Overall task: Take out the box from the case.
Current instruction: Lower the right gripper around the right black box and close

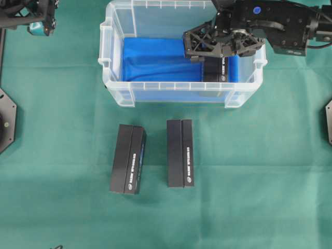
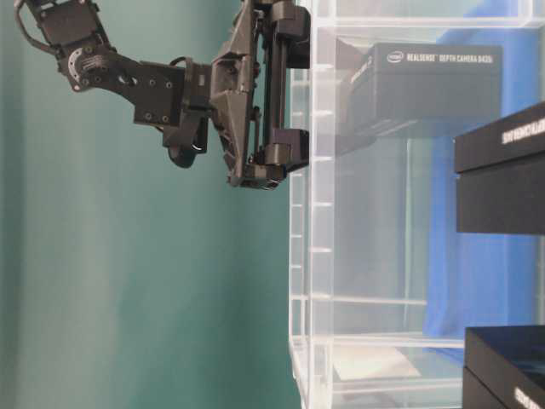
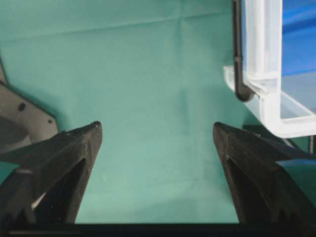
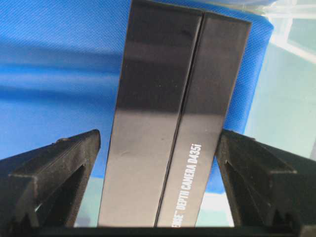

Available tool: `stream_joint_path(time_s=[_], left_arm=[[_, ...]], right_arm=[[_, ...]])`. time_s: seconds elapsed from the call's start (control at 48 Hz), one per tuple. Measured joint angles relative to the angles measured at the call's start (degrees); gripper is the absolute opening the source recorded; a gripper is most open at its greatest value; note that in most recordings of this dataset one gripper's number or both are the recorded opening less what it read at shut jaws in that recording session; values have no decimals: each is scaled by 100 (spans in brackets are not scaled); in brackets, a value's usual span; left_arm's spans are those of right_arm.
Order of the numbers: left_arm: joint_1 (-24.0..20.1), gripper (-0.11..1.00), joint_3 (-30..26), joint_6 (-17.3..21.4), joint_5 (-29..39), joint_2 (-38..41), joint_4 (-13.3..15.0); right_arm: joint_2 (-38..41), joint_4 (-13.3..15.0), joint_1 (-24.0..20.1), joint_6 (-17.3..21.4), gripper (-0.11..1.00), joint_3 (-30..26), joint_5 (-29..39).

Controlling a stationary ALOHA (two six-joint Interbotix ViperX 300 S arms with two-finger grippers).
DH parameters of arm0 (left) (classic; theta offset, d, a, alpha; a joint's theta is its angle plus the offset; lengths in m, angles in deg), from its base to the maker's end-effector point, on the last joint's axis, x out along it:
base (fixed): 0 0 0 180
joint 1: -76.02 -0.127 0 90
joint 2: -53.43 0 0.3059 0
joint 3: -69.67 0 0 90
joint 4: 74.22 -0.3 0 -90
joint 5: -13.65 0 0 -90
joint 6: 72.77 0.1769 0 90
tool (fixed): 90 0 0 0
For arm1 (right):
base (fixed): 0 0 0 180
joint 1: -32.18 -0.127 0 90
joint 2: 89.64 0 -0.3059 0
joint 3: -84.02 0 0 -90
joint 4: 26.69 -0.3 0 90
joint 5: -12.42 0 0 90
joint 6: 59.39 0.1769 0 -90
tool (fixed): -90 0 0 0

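Note:
My right gripper's fingers are on either side of the black box, over the blue lining, so it is time to close now and catch the box.
The clear case point(image 1: 115, 46) with blue lining point(image 4: 59, 64) stands at the back of the green table. One black box point(image 1: 215, 70) lies at its right end. My right gripper point(image 1: 211, 51) hangs over that box, open. In the right wrist view the box point(image 4: 163, 123) lies between the two fingers of the right gripper point(image 4: 158, 140), with a gap on the left and a narrower one on the right. In the table-level view the right gripper point(image 2: 272, 94) is at the case wall point(image 2: 315, 256). My left gripper point(image 3: 158, 131) is open over bare cloth, beside the case corner point(image 3: 266, 98).
Two more black boxes point(image 1: 128, 159) point(image 1: 180, 153) lie side by side on the cloth in front of the case. The left arm point(image 1: 39, 23) sits at the far left back corner. Grey mounting plates point(image 1: 5, 122) mark the table's side edges.

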Motion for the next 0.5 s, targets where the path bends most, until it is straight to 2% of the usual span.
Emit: stream_joint_path(time_s=[0.396, 0.501], left_arm=[[0, 96, 0, 9, 0, 0, 0], [0, 96, 0, 9, 0, 0, 0]], right_arm=[[9, 0, 44, 0, 90, 0, 0], [18, 0, 53, 70, 86, 0, 0]])
